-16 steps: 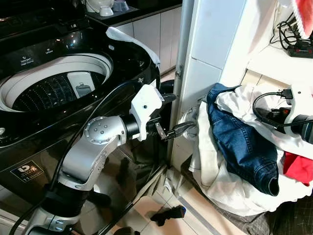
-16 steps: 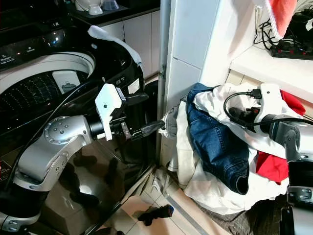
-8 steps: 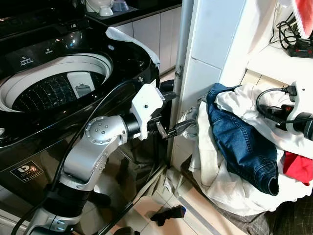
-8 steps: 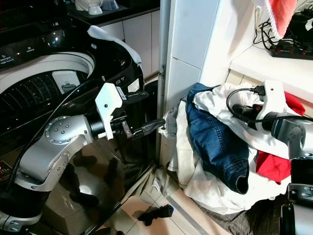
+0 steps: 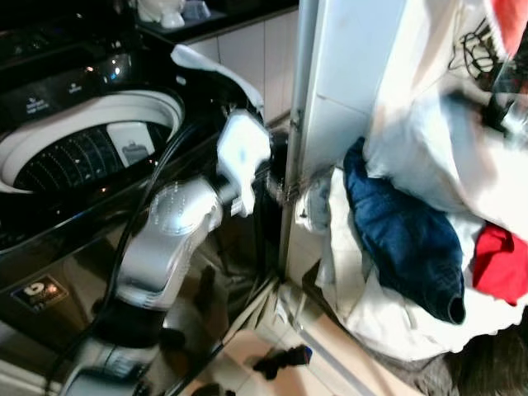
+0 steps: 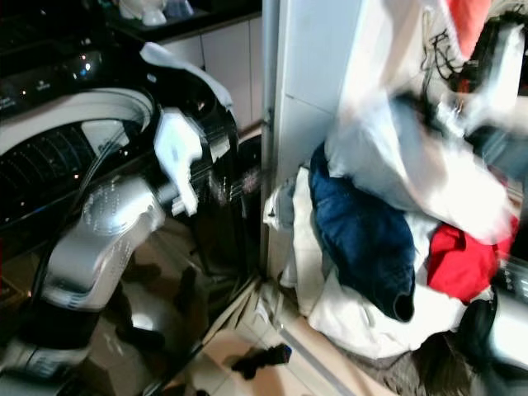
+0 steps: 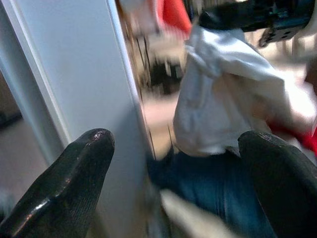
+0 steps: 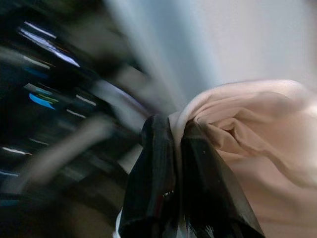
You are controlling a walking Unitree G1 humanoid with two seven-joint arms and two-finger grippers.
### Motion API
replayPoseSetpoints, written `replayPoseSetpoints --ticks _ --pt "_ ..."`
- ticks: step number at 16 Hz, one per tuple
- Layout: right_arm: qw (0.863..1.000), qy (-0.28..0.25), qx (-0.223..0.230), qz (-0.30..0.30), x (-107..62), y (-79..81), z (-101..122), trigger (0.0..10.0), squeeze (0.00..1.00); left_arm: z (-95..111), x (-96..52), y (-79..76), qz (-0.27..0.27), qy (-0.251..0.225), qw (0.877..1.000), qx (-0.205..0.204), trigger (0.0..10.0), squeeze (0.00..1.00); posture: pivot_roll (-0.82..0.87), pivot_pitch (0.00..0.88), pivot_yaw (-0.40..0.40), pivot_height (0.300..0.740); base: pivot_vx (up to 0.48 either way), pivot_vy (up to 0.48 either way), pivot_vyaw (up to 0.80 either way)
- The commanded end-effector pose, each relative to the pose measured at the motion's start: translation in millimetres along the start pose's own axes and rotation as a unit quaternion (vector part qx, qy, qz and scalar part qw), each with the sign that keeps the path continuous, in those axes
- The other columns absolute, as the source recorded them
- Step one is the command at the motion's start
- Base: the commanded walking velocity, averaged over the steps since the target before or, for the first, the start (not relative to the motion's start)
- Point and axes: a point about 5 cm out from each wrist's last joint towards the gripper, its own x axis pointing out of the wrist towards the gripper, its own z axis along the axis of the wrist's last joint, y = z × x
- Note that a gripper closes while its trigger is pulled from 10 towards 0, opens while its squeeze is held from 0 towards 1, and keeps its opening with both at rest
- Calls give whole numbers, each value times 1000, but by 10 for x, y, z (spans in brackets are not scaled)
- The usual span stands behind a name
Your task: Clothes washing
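The white garment will next be grabbed by its slack hanging part point(image 5: 419, 161) point(image 7: 200, 116) with my left gripper, below my right gripper's fingers, which take up the garment's top.
The black top-loading washing machine point(image 5: 82, 153) stands open at the left, its drum showing. A clothes pile leans against the white pillar, with blue jeans point(image 5: 404, 239) and a red garment point(image 5: 499, 272) in it. My right gripper point(image 8: 176, 134) is shut on a white garment point(image 5: 429, 157) and holds it raised above the pile, blurred by motion. My left gripper point(image 7: 173, 141) is open, its fingers point(image 7: 64, 188) wide apart with nothing between them. It hovers beside the pillar, pointing at the pile, with the lifted white garment point(image 7: 223, 99) ahead of it.
The white pillar point(image 5: 346, 74) separates the washer from the pile. A white cloth point(image 5: 214, 66) lies on the washer's back rim. A dark item point(image 5: 285, 359) sits on the tiled floor below. Cables point(image 5: 470, 49) lie on the shelf at the upper right.
My right gripper has risen from the pile, pulling the white garment up with it. The left arm has drawn slightly back and up. The view is now blurred.
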Motion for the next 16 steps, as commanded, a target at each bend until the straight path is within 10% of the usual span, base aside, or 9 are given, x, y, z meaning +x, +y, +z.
replayPoseSetpoints --ticks 1,2,7,13,14,16 --pt "998 -30 7 51 34 210 152 0 0 112 44 13 -2 -30 1000 -4 10000 0 -49 0 21 740 0 0 0" --pt "995 -33 15 91 142 386 179 0 0 206 136 -32 -18 -59 998 -14 10000 1000 -51 0 21 740 0 0 0" --pt "982 9 55 182 467 867 -95 0 0 429 349 -101 -30 -135 989 -57 10000 1000 -50 0 13 740 0 0 0" --pt "973 37 86 210 500 1043 -315 0 0 255 383 49 57 -80 995 -6 10000 1000 -41 0 11 740 0 0 0" --pt "974 33 89 206 491 1046 -308 0 0 254 367 110 74 -83 994 -16 0 67 -42 0 13 740 0 0 0" --pt "975 30 91 202 479 1045 -307 0 0 253 356 149 83 -82 993 -12 0 0 -43 0 15 740 0 0 0"
